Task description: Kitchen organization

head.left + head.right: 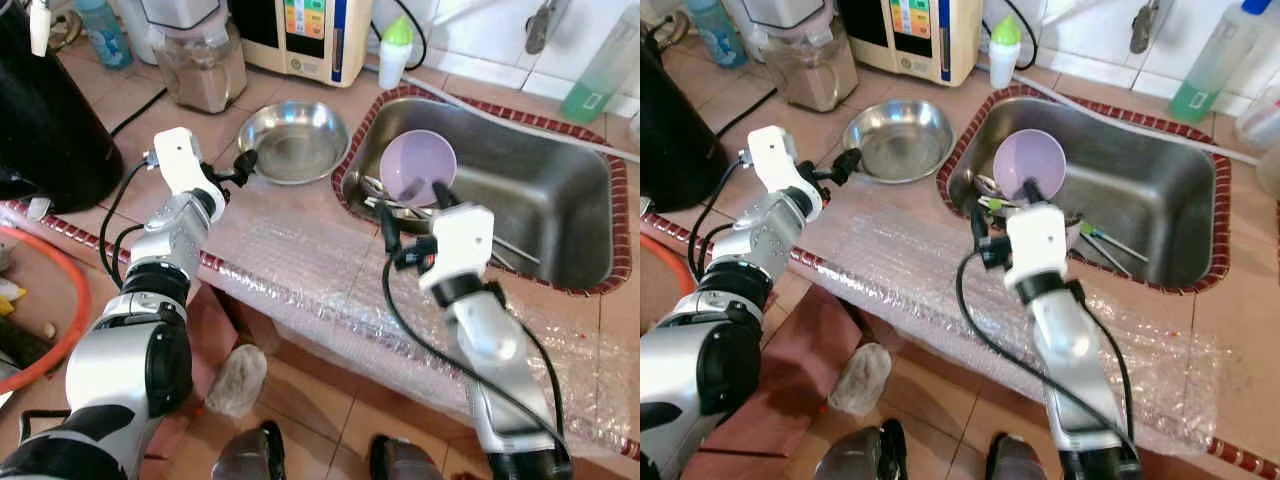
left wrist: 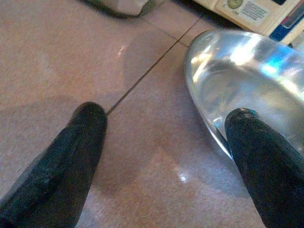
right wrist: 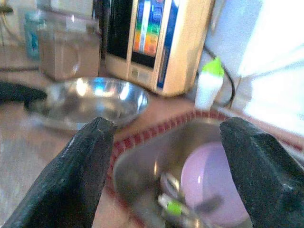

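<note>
My left gripper is open, but the steel bowl [image 1: 295, 140] is far wider than its fingertips, so it will next pinch the bowl by its thin rim [image 1: 241, 147].
A shiny steel bowl [image 1: 295, 140] rests on the tiled counter, left of the steel sink [image 1: 545, 205]. My left gripper [image 1: 242, 163] is open at the bowl's left rim. In the left wrist view one finger [image 2: 76, 156] is over the tile and the other finger [image 2: 266, 161] hangs at the bowl [image 2: 247, 76] edge. A purple bowl [image 1: 418, 165] leans in the sink's left end among several utensils [image 1: 385, 197]. My right gripper [image 1: 412, 208] hovers open over the sink's near-left corner, pointed toward the purple bowl [image 3: 213, 185] and holding nothing.
A jar of brown powder [image 1: 205, 70], a beige appliance [image 1: 300, 35] and a green-capped white bottle [image 1: 395, 50] line the back. A black pot [image 1: 45, 120] stands at far left. Bubble wrap [image 1: 300, 260] covers the counter's front edge. A green bottle [image 1: 600, 70] stands behind the sink.
</note>
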{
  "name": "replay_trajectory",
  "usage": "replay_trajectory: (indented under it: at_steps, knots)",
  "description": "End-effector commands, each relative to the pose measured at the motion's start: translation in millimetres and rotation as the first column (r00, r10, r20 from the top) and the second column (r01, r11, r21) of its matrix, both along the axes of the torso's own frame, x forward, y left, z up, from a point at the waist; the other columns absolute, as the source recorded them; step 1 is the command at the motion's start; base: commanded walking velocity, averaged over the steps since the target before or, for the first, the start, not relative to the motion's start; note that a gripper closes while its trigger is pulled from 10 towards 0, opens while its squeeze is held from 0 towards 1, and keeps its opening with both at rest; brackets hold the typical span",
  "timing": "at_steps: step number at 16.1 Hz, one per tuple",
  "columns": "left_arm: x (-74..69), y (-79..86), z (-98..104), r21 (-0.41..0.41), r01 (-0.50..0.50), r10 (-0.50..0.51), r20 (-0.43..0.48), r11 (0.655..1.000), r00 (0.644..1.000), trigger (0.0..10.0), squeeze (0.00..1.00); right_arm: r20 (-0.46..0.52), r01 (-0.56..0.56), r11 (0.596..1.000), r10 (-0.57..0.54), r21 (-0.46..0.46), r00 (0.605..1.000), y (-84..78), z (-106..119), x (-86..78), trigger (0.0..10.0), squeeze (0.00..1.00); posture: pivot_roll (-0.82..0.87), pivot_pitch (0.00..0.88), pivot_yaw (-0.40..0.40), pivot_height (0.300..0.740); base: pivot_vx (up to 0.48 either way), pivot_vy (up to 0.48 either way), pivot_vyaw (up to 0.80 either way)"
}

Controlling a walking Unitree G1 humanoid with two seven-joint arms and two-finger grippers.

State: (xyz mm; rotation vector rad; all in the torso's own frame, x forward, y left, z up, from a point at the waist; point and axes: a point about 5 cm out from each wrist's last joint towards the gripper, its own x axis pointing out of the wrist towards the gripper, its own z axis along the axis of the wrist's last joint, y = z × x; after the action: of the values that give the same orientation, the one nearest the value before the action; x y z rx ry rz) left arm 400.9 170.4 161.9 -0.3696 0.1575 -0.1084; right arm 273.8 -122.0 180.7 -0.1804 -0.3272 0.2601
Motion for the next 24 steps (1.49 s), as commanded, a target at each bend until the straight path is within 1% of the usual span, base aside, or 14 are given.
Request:
replay_trajectory:
  at_steps: [1,3,4,5,7,8,9,10,13,14,16,19,22,24]
  knots:
    - [-0.4,0.7,-4.5,-0.017,-0.007,0.006,-0.04,1.0,0.999,10.0,0.0,0.032,0.008,1.0,-0.008,0.007,0.999,-0.1,9.1,1.4,10.0,0.0,-0.12,0.159,0.078,0.74,0.0,0.0,0.0]
    - [1.6,3.9,1.2,-0.041,-0.02,0.019,-0.019,0.999,1.0,10.0,0.0,0.062,-0.007,1.0,0.007,0.0,0.998,3.9,17.0,6.6,10.0,0.0,-0.11,0.158,0.069,0.74,0.0,0.0,0.0]
    - [2.9,4.5,5.0,-0.05,-0.03,0.03,-0.003,0.998,1.0,10.0,0.0,0.041,-0.015,1.0,0.014,0.022,0.999,4.5,13.3,8.2,10.0,0.0,-0.1,0.155,0.066,0.74,0.0,0.0,0.0]
    - [2.0,3.3,1.9,-0.049,-0.029,0.029,-0.011,0.998,1.0,10.0,0.0,0.029,-0.025,1.0,0.025,0.01,0.999,5.0,6.7,6.4,10.0,0.0,-0.08,0.146,0.069,0.74,0.0,0.0,0.0]
    - [0.7,-2.4,-3.0,-0.066,0.004,-0.006,-0.032,0.998,0.999,10.0,0.0,0.013,-0.025,0.999,0.024,0.026,1.0,5.6,3.4,5.6,10.0,0.0,-0.07,0.14,0.072,0.74,0.0,0.0,0.0]
    - [0.7,-9.9,-4.4,-0.102,0.042,-0.047,-0.043,0.994,0.998,10.0,0.0,0.006,-0.023,0.999,0.023,0.033,1.0,6.0,2.1,6.5,10.0,0.0,-0.07,0.14,0.075,0.74,0.0,0.0,0.0]
    - [1.0,-13.2,-4.5,-0.121,0.052,-0.058,-0.048,0.991,0.997,7.6,0.0,0.002,-0.019,0.999,0.019,0.035,1.0,7.2,0.5,6.3,10.0,0.0,-0.08,0.138,0.079,0.74,0.0,0.0,0.0]
    - [1.3,-20.4,-5.3,-0.13,0.076,-0.084,-0.056,0.989,0.995,0.0,0.0,-0.001,-0.013,0.999,0.013,0.032,1.0,7.9,-1.1,5.4,10.0,0.0,-0.09,0.14,0.084,0.74,0.0,0.0,0.0]
    - [2.4,-36.4,-4.9,-0.129,0.109,-0.12,-0.077,0.986,0.99,0.0,0.0,-0.025,0.019,0.999,-0.018,0.035,1.0,3.6,-10.7,-1.7,10.0,0.0,-0.11,0.132,0.122,0.74,0.0,0.0,0.0]
    - [2.3,-35.1,-4.7,-0.114,0.123,-0.133,-0.082,0.986,0.988,0.0,0.0,-0.022,0.037,0.999,-0.036,0.024,0.999,1.7,-10.1,-3.8,10.0,0.0,-0.12,0.132,0.135,0.74,0.0,0.0,0.0]
    - [-1.1,-29.2,-13.7,-0.07,0.139,-0.146,-0.114,0.988,0.983,0.0,0.0,-0.029,0.084,0.996,-0.083,0.034,0.996,-5.9,-13.5,-5.1,10.0,0.0,-0.13,0.119,0.142,0.74,0.0,0.0,0.0]
    - [-7.8,-7.7,-28.0,-0.052,0.096,-0.103,-0.163,0.994,0.981,0.0,0.0,-0.025,0.103,0.994,-0.102,0.029,0.994,-10.6,-14.7,0.3,10.0,0.0,-0.14,0.087,0.155,0.74,0.0,0.0,0.0]
    - [-10.5,-0.1,-30.8,-0.047,0.095,-0.102,-0.17,0.994,0.98,0.3,0.0,-0.014,0.124,0.992,-0.123,0.034,0.992,-16.4,-11.4,7.1,10.0,0.0,-0.13,0.074,0.151,0.74,0.0,0.0,0.0]
    - [-12.3,5.0,-30.5,-0.04,0.108,-0.113,-0.165,0.993,0.98,0.0,0.0,-0.015,0.129,0.991,-0.129,0.039,0.992,-17.5,-10.3,10.4,10.0,0.0,-0.13,0.068,0.145,0.74,0.0,0.0,0.0]
